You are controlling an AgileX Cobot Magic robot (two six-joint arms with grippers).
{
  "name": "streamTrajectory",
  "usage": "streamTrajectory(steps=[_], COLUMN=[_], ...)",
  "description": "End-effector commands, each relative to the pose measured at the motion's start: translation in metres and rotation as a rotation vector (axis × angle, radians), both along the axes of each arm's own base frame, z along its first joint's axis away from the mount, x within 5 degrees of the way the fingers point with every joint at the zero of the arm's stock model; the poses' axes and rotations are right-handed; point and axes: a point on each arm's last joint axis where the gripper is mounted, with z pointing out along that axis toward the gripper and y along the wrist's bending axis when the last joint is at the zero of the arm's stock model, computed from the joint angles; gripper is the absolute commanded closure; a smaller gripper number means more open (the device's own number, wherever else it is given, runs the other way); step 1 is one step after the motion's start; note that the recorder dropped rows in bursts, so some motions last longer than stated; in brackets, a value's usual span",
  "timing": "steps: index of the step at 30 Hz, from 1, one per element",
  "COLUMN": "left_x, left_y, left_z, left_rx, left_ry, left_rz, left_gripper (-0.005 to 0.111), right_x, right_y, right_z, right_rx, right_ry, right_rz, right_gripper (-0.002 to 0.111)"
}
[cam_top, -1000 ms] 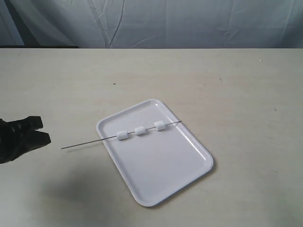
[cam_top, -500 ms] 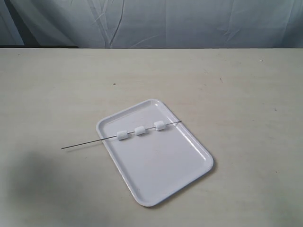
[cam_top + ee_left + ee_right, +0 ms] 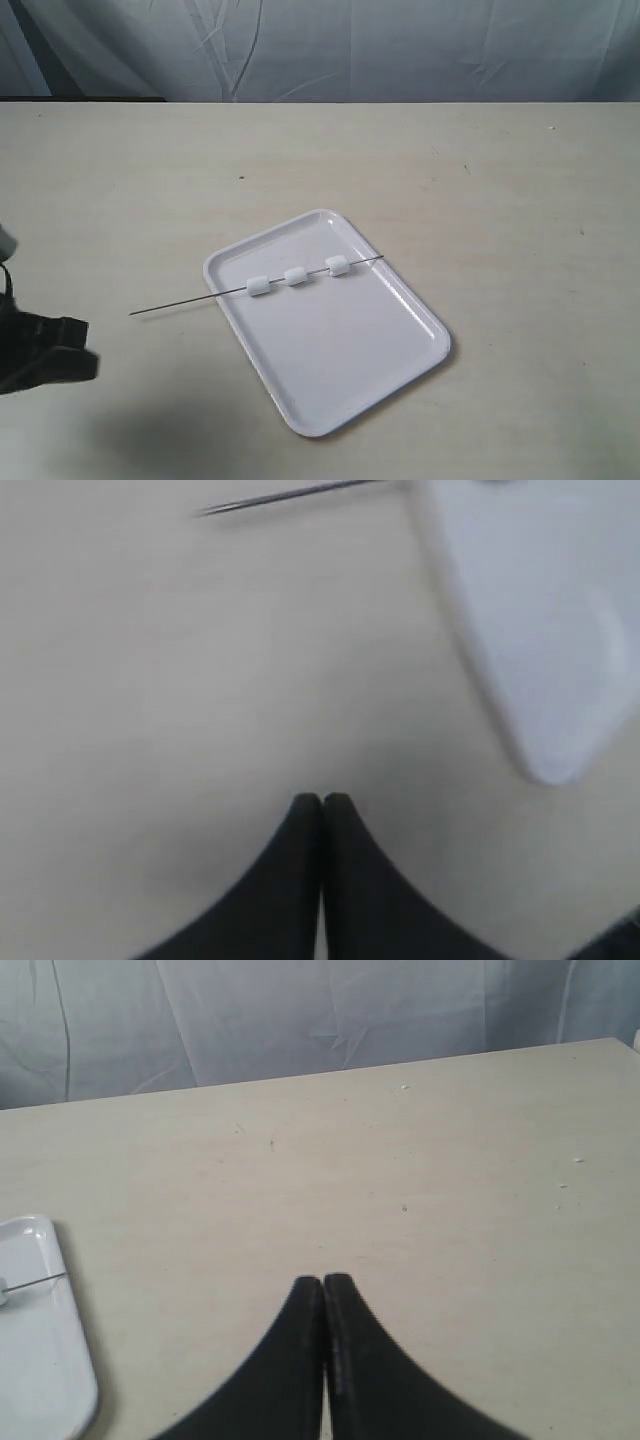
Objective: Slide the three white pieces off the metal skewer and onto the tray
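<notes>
Next, my left gripper reaches the metal skewer and grips its long bare end, which leaves the three white pieces free to slide off.
The white tray lies at an angle in the middle of the table. Across its far-left part lies the metal skewer, its bare end sticking out over the table to the left. The three white pieces are threaded on it above the tray. My left gripper is at the left edge, below and left of the skewer's bare end; the left wrist view shows the gripper shut and empty, with skewer and tray ahead. My right gripper is shut and empty, outside the exterior view.
The beige table stretches bare all round the tray. A pale cloth backdrop hangs behind its far edge. The right wrist view catches one corner of the tray and the skewer's tip.
The left gripper stood higher at the left edge a second ago, left the exterior view, and now shows again lower down. Skewer, pieces and tray have not moved.
</notes>
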Motion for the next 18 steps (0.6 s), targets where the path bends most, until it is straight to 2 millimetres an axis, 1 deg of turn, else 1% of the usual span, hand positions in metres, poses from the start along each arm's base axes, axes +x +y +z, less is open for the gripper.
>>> streamTrajectory(steps=[1,3,4,5,6,8,10,12,15,18], left_x=[0.015,0.020,0.023,0.025,0.029,0.035,0.045,0.053,0.061,0.067], left_y=[-0.019,-0.014,-0.008,-0.005,-0.003,-0.004,-0.010,-0.016,-0.029,-0.043], left_z=[0.027,0.024,0.020,0.017,0.016,0.017,0.021,0.021,0.011,-0.002], left_rx=[-0.175,-0.078,0.012,0.064,0.100,0.097,0.108,0.160,0.255,0.325], left_ry=[-0.464,-0.504,-0.497,-0.488,-0.484,-0.484,-0.498,-0.508,-0.496,-0.479], left_rz=[-0.234,-0.233,-0.233,-0.247,-0.262,-0.302,-0.387,-0.475,-0.633,-0.747], left_gripper=[0.107,0.105,0.102,0.097,0.092,0.080,0.068,0.066,0.069,0.070], right_x=[0.000,0.000,0.000,0.000,0.000,0.000,0.000,0.000,0.000,0.000], right_y=[0.000,0.000,0.000,0.000,0.000,0.000,0.000,0.000,0.000,0.000], right_z=[0.000,0.000,0.000,0.000,0.000,0.000,0.000,0.000,0.000,0.000], right_rx=[-0.008,-0.008,-0.008,-0.008,-0.008,-0.008,-0.008,-0.008,-0.008,-0.008], right_ry=[-0.007,-0.007,-0.007,-0.007,-0.007,-0.007,-0.007,-0.007,-0.007,-0.007], right_rz=[0.004,0.004,0.004,0.004,0.004,0.004,0.004,0.004,0.004,0.004], right_gripper=[0.109,0.109,0.109,0.109,0.109,0.109,0.109,0.109,0.109,0.109])
